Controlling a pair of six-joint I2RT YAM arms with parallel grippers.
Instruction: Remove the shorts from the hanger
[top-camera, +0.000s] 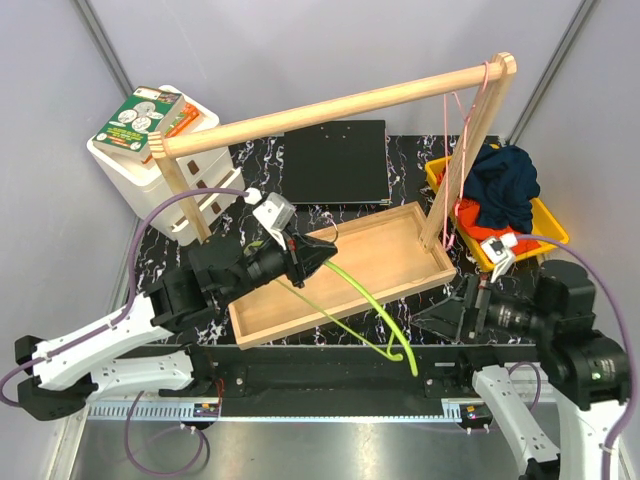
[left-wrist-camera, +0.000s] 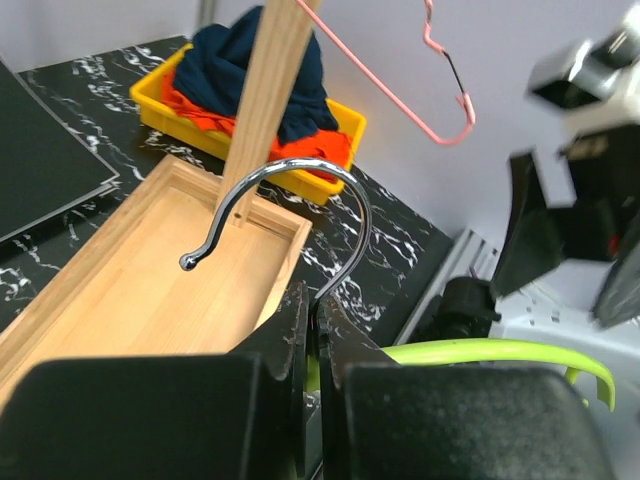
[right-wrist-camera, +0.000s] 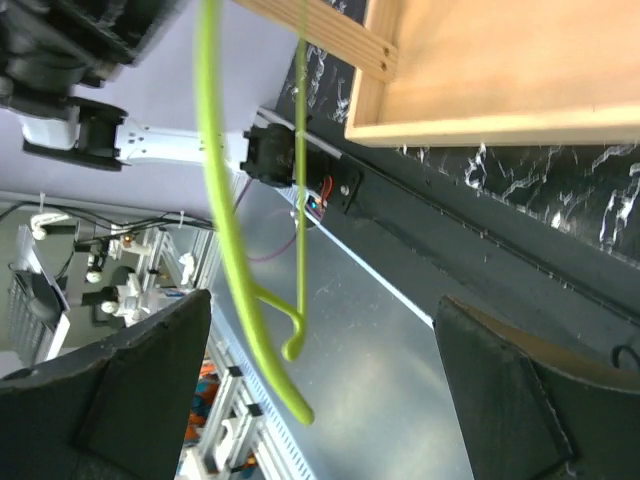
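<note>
The right gripper grabs the lime-green hanger near its arm tip (left-wrist-camera: 585, 362) next, which leaves the chrome hook (left-wrist-camera: 300, 170) free to hang on the rack.
The navy shorts (top-camera: 503, 178) lie bunched on top of the orange shorts (top-camera: 472, 215) in a yellow bin (top-camera: 548, 222) at the back right; both show in the left wrist view, navy (left-wrist-camera: 230, 60) over orange (left-wrist-camera: 322, 146). My left gripper (top-camera: 318, 254) is shut on the neck of a lime-green hanger (top-camera: 372, 300) with a chrome hook (left-wrist-camera: 300, 170), held over the wooden tray (top-camera: 420, 275). The hanger carries no cloth. My right gripper (top-camera: 445, 318) is open wide, and the hanger's arm tip (right-wrist-camera: 245, 320) hangs between its fingers, untouched.
A wooden rack (top-camera: 340, 105) spans the table, with a bare pink wire hanger (top-camera: 460, 120) at its right end. A black board (top-camera: 335, 160) lies behind the tray. White drawers (top-camera: 150, 175) with books stand at the back left.
</note>
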